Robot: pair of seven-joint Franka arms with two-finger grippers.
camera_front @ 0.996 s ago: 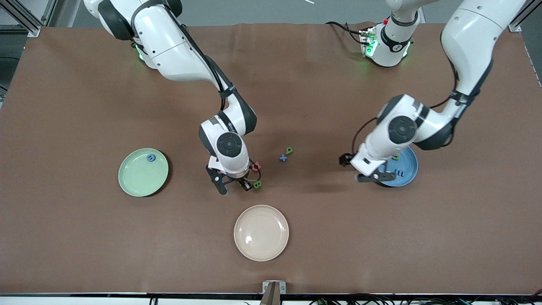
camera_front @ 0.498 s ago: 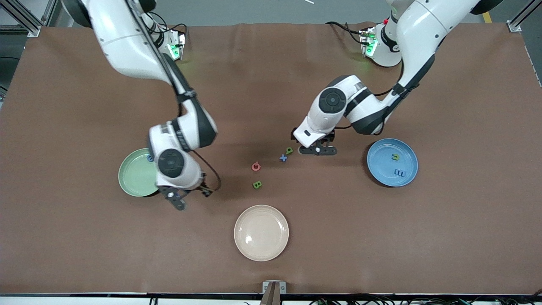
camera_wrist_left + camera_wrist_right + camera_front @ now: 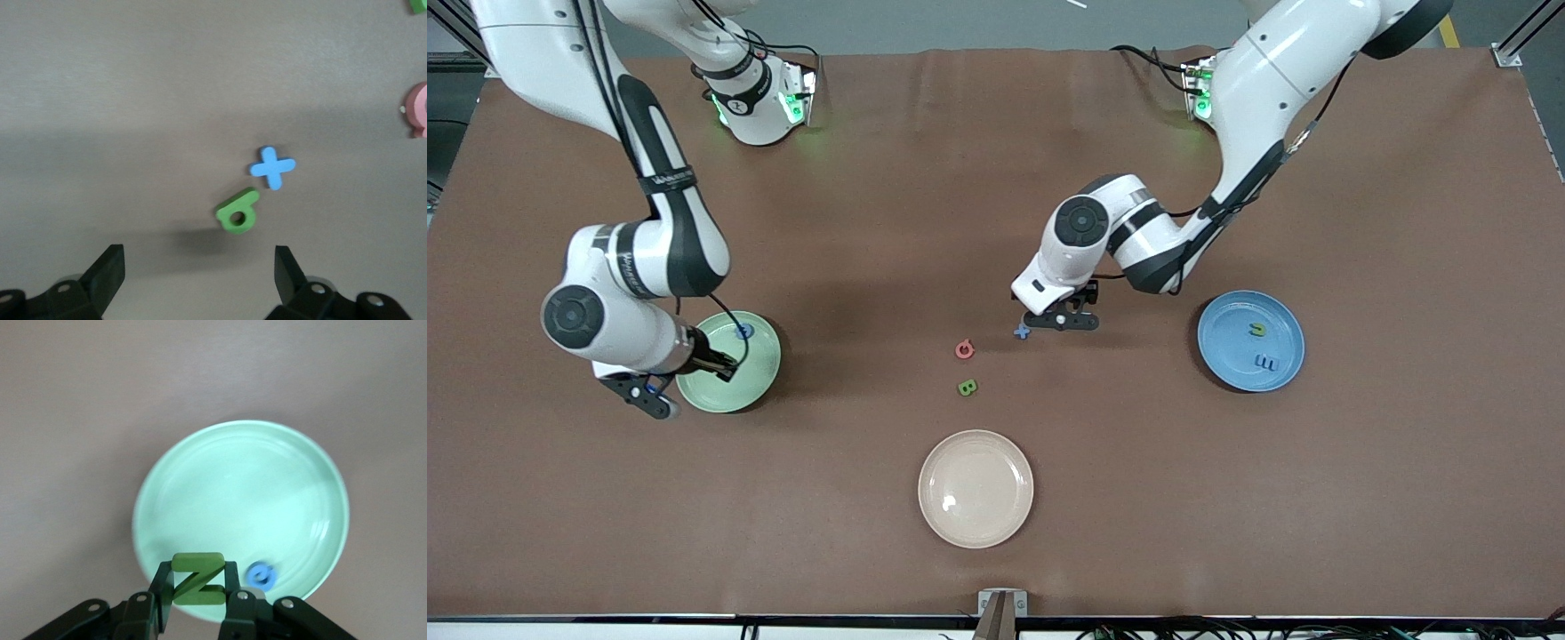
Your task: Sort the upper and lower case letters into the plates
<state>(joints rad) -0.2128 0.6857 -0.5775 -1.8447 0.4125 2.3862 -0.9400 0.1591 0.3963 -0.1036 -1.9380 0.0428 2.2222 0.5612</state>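
The lower case letters need to be sorted into the blue plate, so my left gripper will next grab the green letter by its round loop (image 3: 237,224).
The mint green plate (image 3: 725,378) (image 3: 240,500) holds one blue letter (image 3: 743,332) (image 3: 261,575). My right gripper (image 3: 660,391) (image 3: 198,587) hangs over that plate's rim, shut on an olive Z (image 3: 198,579). The blue plate (image 3: 1232,342) holds an olive letter (image 3: 1257,330) and a blue letter (image 3: 1265,362). My left gripper (image 3: 1060,320) (image 3: 199,273) is open just above the table, close over a green letter (image 3: 237,212) and a blue x (image 3: 1022,332) (image 3: 272,167). A pinkish red letter (image 3: 964,349) (image 3: 419,110) and a green B (image 3: 967,388) lie nearer the front camera.
A cream-beige plate (image 3: 975,489) sits near the table's front edge, nearer the camera than the loose letters. The brown mat (image 3: 1227,498) covers the whole table.
The right arm swung from the loose letters to the mint green plate with the Z. The left arm moved from the blue plate to the green letter and blue x.
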